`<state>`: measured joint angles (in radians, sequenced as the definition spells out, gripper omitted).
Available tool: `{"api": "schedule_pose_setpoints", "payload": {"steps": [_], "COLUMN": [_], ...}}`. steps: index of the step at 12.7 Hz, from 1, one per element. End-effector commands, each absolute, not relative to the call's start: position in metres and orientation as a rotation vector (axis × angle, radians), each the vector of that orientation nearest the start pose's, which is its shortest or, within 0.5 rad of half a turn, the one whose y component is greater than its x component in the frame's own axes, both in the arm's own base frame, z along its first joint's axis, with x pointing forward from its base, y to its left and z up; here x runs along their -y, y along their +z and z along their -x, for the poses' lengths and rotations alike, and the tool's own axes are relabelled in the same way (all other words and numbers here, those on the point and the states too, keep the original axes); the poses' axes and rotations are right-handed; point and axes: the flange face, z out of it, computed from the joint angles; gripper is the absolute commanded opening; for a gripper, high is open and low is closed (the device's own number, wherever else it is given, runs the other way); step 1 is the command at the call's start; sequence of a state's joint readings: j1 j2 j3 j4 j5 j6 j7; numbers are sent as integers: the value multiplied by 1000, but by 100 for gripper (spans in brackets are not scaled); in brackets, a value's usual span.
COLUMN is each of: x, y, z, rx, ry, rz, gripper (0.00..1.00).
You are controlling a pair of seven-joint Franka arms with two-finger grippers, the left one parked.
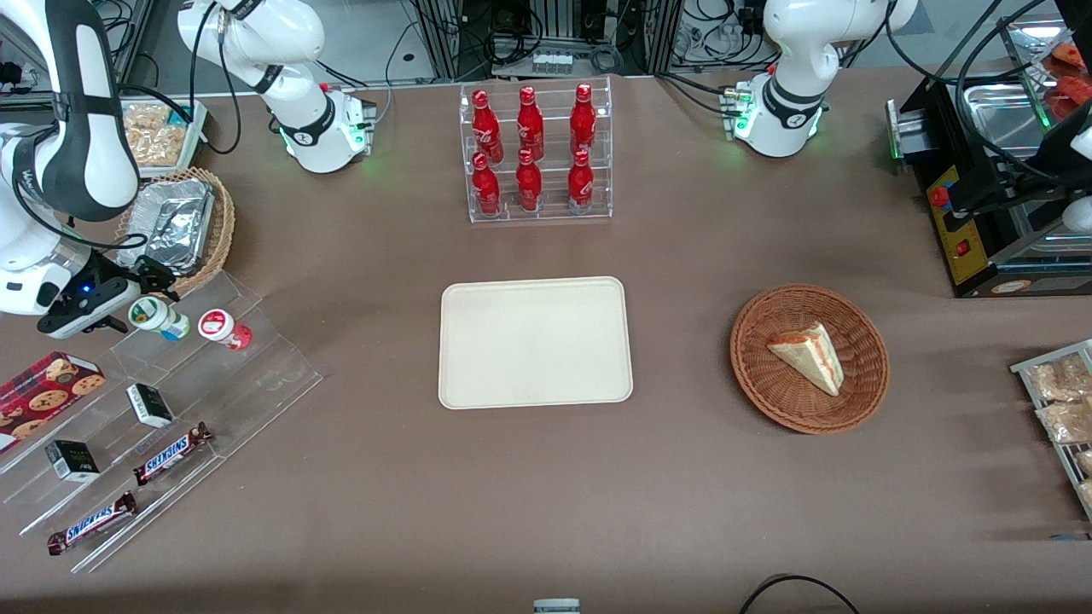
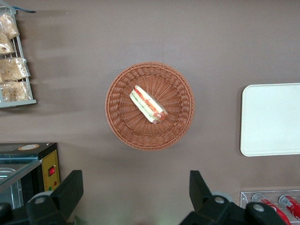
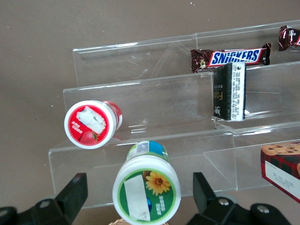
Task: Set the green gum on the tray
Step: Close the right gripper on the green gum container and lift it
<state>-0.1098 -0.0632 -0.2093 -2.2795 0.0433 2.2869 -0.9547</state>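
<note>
My gripper grabs the green gum by its white lidded end (image 1: 145, 312) next. Then the green gum goes onto the cream tray (image 1: 534, 343).
The green gum (image 1: 156, 316) is a small white bottle with a green-and-white lid (image 3: 146, 189). It lies on the top step of a clear acrylic display stand (image 1: 183, 401) at the working arm's end of the table. My gripper (image 1: 136, 300) is above the bottle, and its lid faces the wrist camera. The gripper (image 3: 139, 194) is open, one black finger (image 3: 74, 191) on each side of the lid with a gap showing on both sides. The cream-beige tray (image 1: 535, 343) lies flat at the table's middle with nothing on it.
A red-lidded bottle (image 1: 223, 327) lies beside the gum on the step below. The lower steps hold Snickers bars (image 1: 171, 454) and small black boxes (image 1: 150, 404), and the top step also holds a cookie box (image 1: 47, 388). Also here are a foil-lined basket (image 1: 179, 226), a rack of red bottles (image 1: 534, 153), and a wicker basket with a sandwich (image 1: 809, 358).
</note>
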Motion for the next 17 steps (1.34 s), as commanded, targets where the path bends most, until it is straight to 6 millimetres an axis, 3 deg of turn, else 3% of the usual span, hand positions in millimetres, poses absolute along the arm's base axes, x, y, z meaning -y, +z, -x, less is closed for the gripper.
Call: {"api": "schedule_pose_setpoints", "payload": {"steps": [1,8,9,11,12,15,17], "x": [165,172,172,169,167,165,164], "y": [386,380,380,379,380,384,405], "z": [-485,-485,-485,-485,-487,-489,-496], "rx": [978,965,965,959,952,954,964], "ry": [-151,-154,-152,-145,-141,-137,-114], "rz": [3009,3020,3019,3017,3017,3014,2997], "gripper": [100,98,81,20,0,0,0]}}
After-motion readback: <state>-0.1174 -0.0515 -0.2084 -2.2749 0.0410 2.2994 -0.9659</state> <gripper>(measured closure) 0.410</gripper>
